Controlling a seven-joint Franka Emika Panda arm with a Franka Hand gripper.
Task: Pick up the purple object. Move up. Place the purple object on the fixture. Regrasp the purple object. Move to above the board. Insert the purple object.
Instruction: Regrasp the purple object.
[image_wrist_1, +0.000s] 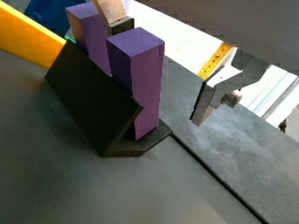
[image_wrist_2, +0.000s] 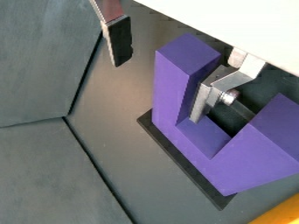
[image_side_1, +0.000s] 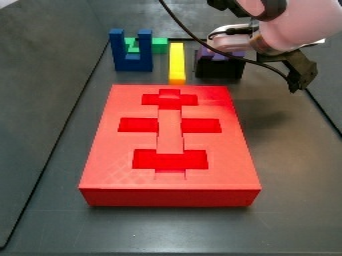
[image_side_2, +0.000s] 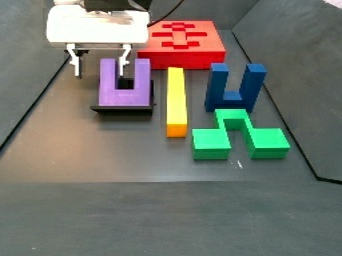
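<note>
My gripper will grab one prong (image_wrist_1: 142, 70) of the purple object next. The object's base will stay free to go into the red board.
The purple object (image_side_2: 123, 92) stands on the black fixture (image_side_2: 128, 111) with its two prongs pointing up; in a wrist view it leans against the fixture's dark back (image_wrist_1: 84, 98). My gripper (image_side_2: 99, 68) hangs just over it, open. Its jaws straddle one prong (image_wrist_2: 176, 79): the silver finger (image_wrist_2: 225, 89) sits in the notch and the dark pad (image_wrist_2: 118, 42) stands clear outside the prong. Neither finger presses on the purple object (image_wrist_1: 135, 79). In a side view the gripper (image_side_1: 227, 47) hides most of the block above the fixture (image_side_1: 219, 71). The red board (image_side_1: 118, 172) lies apart.
A yellow bar (image_side_2: 174, 100) lies right beside the fixture, then a dark blue notched block (image_side_2: 234, 88) and a green piece (image_side_2: 238, 137). The board (image_side_2: 217, 46) lies behind them. The same yellow bar (image_side_1: 177, 60) and blue block (image_side_1: 130, 50) show past the board.
</note>
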